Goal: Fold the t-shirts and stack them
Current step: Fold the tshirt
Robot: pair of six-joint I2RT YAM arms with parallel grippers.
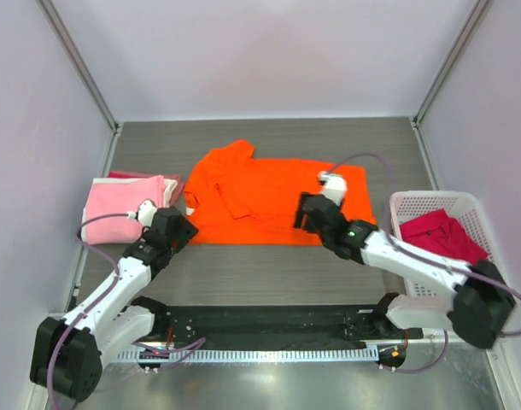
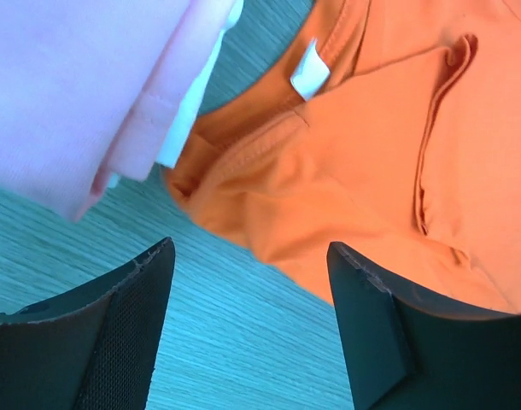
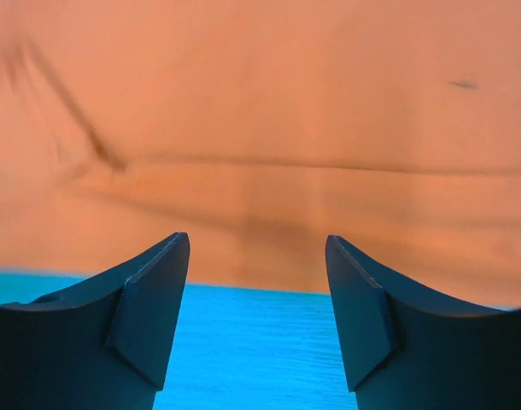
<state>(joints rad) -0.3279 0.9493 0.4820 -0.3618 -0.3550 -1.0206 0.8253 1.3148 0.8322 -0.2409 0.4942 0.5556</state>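
I will next use my left gripper to grab the orange t-shirt (image 1: 269,201) at its near corner (image 1: 195,237) beside the collar. Then I can lift its near edge and lay it straight for folding.
The bright orange t-shirt (image 1: 269,201) lies spread on the table, partly folded, collar to the left. A folded light pink t-shirt (image 1: 124,209) sits left of it, with a white edge (image 2: 188,111) and a darker pink edge (image 1: 124,174) under it. A pink-red t-shirt (image 1: 440,235) lies in the basket. My left gripper (image 1: 173,229) is open and empty, just off the orange collar (image 2: 371,171) beside the pink shirt (image 2: 64,85); its gripper (image 2: 250,252) hangs over bare table. My right gripper (image 1: 305,213) is open at the orange shirt's near hem (image 3: 260,128), gripper (image 3: 257,243) empty.
A white plastic lattice basket (image 1: 431,198) stands at the right edge of the table. The grey wood-grain table (image 1: 243,273) is walled on three sides. A white label (image 2: 310,70) shows inside the orange collar.
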